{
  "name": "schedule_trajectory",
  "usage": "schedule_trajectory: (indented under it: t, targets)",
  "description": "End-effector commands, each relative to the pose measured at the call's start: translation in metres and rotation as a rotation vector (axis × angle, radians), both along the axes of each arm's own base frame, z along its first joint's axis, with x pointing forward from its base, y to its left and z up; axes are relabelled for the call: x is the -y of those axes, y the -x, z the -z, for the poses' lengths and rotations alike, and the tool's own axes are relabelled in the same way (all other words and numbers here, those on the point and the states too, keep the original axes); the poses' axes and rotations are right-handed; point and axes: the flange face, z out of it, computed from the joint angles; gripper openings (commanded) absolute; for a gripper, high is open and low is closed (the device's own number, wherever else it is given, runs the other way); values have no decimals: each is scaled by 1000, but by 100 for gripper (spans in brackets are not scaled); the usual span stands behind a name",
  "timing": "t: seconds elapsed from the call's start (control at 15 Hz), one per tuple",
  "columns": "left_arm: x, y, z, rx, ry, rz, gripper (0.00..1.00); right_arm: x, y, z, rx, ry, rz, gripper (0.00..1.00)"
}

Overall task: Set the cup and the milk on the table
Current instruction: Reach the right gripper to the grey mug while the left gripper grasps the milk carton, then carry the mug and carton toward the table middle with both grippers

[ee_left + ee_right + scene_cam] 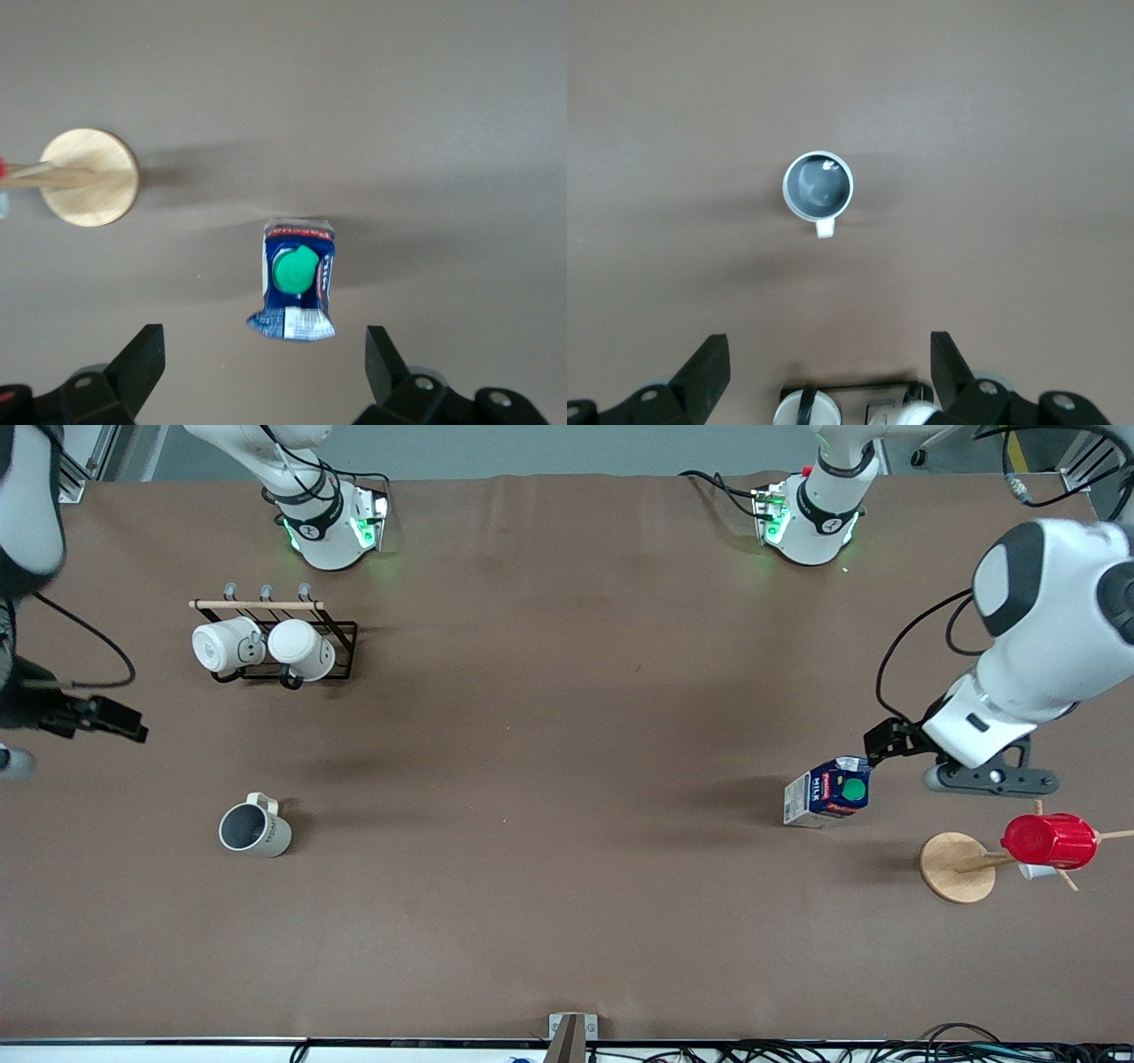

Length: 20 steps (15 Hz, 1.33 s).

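My right gripper grabs the cream-white cup by its rim next, to place the cup beside the milk.
The cream-white cup stands upright on the brown table toward the right arm's end, its handle on the side farther from the front camera. In the right wrist view the cup shows from above with its grey interior. My right gripper is open and empty, up in the air over that end of the table. The blue and white milk carton stands upright toward the left arm's end. My left gripper is open and empty, in the air beside the carton's top, apart from it.
A black wire rack with two white mugs stands farther from the front camera than the cup and shows in the right wrist view. A wooden stand with a red cup stands beside the milk.
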Motion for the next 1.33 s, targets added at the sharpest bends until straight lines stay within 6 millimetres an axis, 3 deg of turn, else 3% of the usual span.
schedule_trajectory:
  t: [0.0,0.2,0.4,0.73,1.0,1.07,1.13,1.27]
  targets:
    - [2,-2,38,7,6,-3,100,13,-7,65,-14,-11,-24,100]
    - [2,0,75,1,11,-2,100,13,-17,129,-3,-11,-27,100]
    - [5,3,92,-27,10,4,98,8,-27,184,47,-6,-36,100]
    - [6,5,116,-68,10,6,70,7,-30,250,92,-4,-37,100]
    - [7,4,114,-70,9,7,45,5,-30,278,115,-2,-36,96]
    - [8,4,110,-65,10,10,44,6,-31,278,116,-2,-35,89]
    - [8,3,106,-58,10,10,43,6,-31,279,115,-2,-36,70]
    - [10,-1,95,-47,11,12,41,5,-30,282,110,-2,-38,12]
